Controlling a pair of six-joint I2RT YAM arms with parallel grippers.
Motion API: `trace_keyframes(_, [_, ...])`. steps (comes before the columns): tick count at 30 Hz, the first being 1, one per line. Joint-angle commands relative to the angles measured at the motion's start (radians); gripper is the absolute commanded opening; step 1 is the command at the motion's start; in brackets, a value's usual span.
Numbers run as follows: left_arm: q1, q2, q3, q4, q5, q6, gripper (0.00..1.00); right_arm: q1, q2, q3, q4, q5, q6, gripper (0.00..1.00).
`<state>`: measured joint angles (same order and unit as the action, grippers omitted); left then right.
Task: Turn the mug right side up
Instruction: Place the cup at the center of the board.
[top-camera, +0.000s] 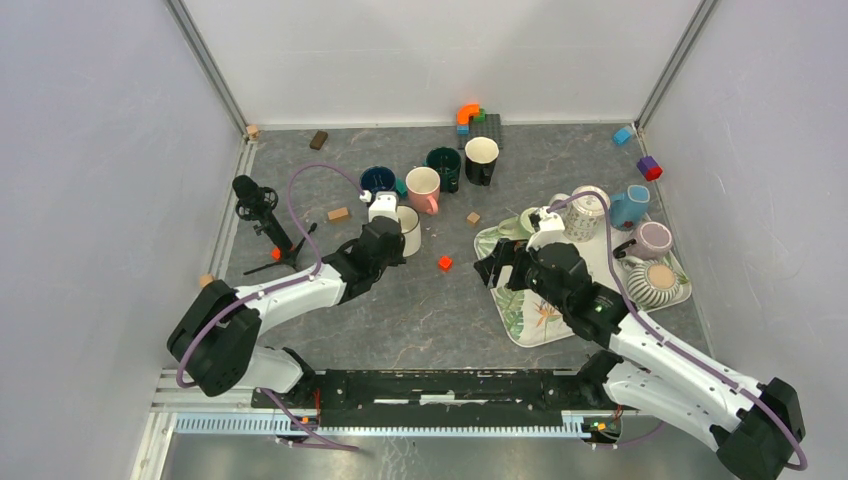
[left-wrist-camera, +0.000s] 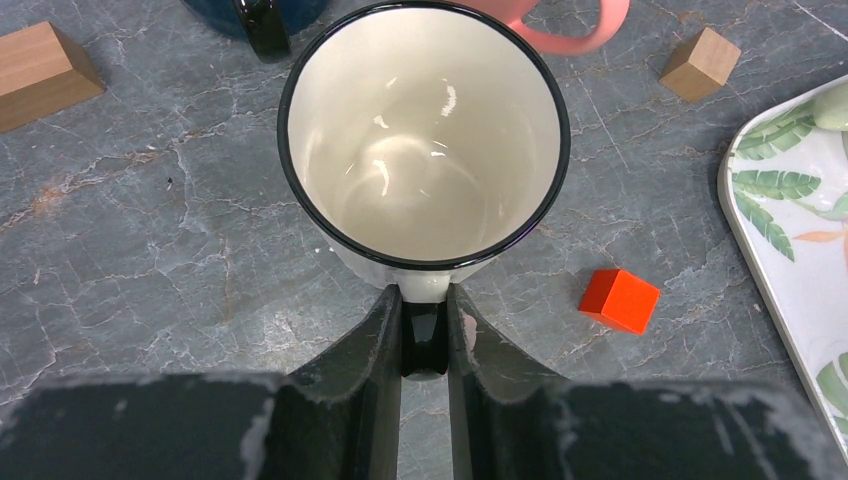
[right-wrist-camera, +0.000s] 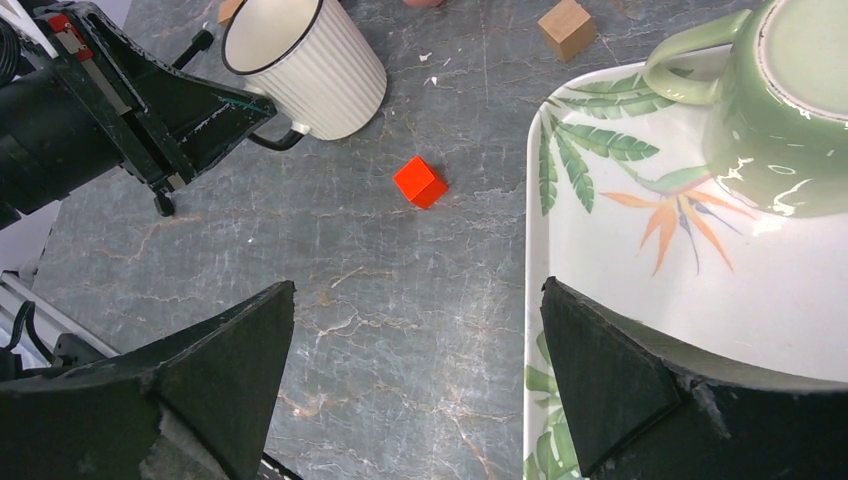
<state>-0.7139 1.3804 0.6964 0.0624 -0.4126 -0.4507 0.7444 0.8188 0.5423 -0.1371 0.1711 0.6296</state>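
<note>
The cream mug (top-camera: 409, 228) stands upright on the flat grey table and would stay standing, so my left gripper should open.
A cream ribbed mug (top-camera: 409, 228) with a black rim stands upright on the grey table, mouth up. Its empty inside faces the left wrist view (left-wrist-camera: 425, 140), and it also shows in the right wrist view (right-wrist-camera: 312, 68). My left gripper (left-wrist-camera: 425, 300) is shut on the mug's black handle (left-wrist-camera: 425, 342), one finger on each side. My right gripper (right-wrist-camera: 415, 300) is open and empty, hovering over the table beside the left edge of the leaf-print tray (right-wrist-camera: 690, 300). A green mug (right-wrist-camera: 790, 110) lies mouth down on that tray.
A red cube (top-camera: 444, 263) lies between the arms. Pink (top-camera: 423, 187), blue, dark green and black mugs stand behind the cream mug. Wooden blocks (left-wrist-camera: 40, 72) (left-wrist-camera: 702, 62) lie nearby. More cups (top-camera: 655, 280) crowd the tray's right side. A small tripod (top-camera: 262, 215) stands at the left.
</note>
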Motion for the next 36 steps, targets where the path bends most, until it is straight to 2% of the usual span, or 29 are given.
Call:
trace_keyframes(1, [-0.002,0.003,0.013,0.035,0.003,0.04,0.25,0.001,-0.021,0.021,0.004,0.026,-0.015,0.98])
trace_keyframes(19, [-0.002,0.03,0.009,0.056,0.009,0.031,0.36,0.003,-0.026,0.03,-0.029,0.057,-0.023,0.98])
trace_keyframes(32, [0.017,0.136,0.106,0.076,0.018,0.024,0.42,0.002,-0.015,0.079,-0.148,0.152,-0.012,0.98])
trace_keyframes(34, [0.02,0.139,0.119,0.066,0.025,0.023,0.45,0.002,-0.01,0.094,-0.179,0.175,-0.008,0.98])
trace_keyframes(36, [0.021,0.127,0.13,0.038,0.036,0.018,0.52,0.003,-0.007,0.108,-0.208,0.201,0.0,0.98])
